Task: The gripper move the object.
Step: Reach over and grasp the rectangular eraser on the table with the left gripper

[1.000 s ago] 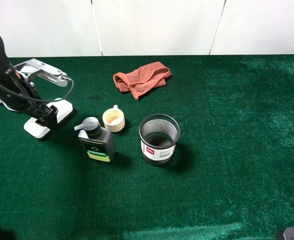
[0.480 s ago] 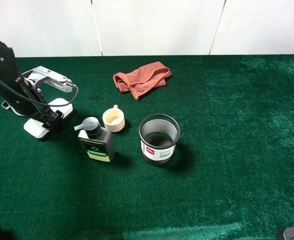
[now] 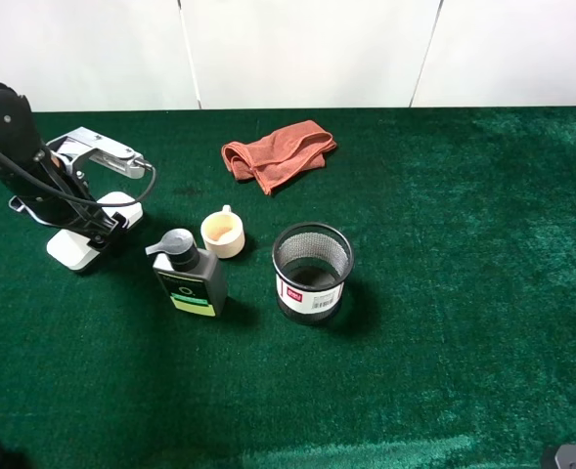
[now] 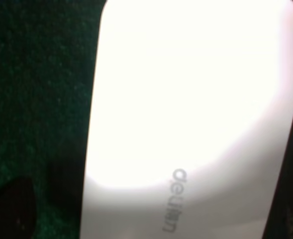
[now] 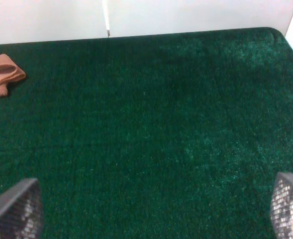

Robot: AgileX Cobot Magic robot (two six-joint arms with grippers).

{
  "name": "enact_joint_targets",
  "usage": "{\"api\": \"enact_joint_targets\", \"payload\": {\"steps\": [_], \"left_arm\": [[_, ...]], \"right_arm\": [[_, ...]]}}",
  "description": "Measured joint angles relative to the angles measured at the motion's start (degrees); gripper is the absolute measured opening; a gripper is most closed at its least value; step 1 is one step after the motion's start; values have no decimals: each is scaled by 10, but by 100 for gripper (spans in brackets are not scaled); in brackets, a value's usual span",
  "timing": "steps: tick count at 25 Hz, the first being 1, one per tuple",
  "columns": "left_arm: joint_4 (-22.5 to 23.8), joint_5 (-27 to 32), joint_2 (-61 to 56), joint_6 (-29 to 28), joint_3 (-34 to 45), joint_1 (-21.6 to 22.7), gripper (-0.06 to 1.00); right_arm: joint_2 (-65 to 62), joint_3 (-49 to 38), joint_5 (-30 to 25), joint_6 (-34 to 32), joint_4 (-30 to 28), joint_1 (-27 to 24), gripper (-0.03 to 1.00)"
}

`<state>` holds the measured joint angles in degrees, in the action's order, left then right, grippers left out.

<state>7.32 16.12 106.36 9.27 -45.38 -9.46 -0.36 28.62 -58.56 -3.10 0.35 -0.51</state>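
The fingers of my left gripper reach down beside the long sides of the white eraser point(image 3: 70, 250), just above the green cloth. My left gripper should close. Closing now would hold the eraser.
The object, a flat white oblong eraser point(image 3: 70, 250), lies on the green cloth at the far left. My left gripper point(image 3: 97, 227), with its silver bracket and looping black cable, is down over the eraser's middle, one jaw on each long side. The left wrist view is filled by the white eraser point(image 4: 186, 99). A dark finger point(image 4: 14, 209) stands a little off one edge, so the gripper looks open. My right gripper point(image 5: 151, 206) is open and empty over bare cloth, far from the eraser.
A dark pump bottle point(image 3: 190, 278), a cream small cup point(image 3: 222, 234) and a black mesh cup point(image 3: 312, 272) stand mid-table, right of the eraser. A rust-red cloth point(image 3: 278, 154) lies at the back. The green table's far edge meets a white wall.
My left arm has swung up and to the right and settled over the eraser. The eraser has stayed almost where it was.
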Motion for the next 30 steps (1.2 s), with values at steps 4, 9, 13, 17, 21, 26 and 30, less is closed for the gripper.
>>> {"api": "enact_joint_targets", "payload": {"steps": [4, 9, 13, 17, 21, 26, 30], "left_arm": [[0, 0, 0, 0, 0, 0, 97], [-1, 0, 0, 0, 0, 0, 70], [-2, 0, 0, 0, 0, 0, 62], [-9, 0, 0, 0, 0, 0, 62], [-12, 0, 0, 0, 0, 0, 62], [-12, 0, 0, 0, 0, 0, 62], [-12, 0, 0, 0, 0, 0, 62]], "right_arm": [[0, 0, 0, 0, 0, 0, 69], [0, 0, 0, 0, 0, 0, 69], [0, 0, 0, 0, 0, 0, 69], [0, 0, 0, 0, 0, 0, 69], [0, 0, 0, 0, 0, 0, 69], [0, 0, 0, 0, 0, 0, 69], [0, 0, 0, 0, 0, 0, 69]]}}
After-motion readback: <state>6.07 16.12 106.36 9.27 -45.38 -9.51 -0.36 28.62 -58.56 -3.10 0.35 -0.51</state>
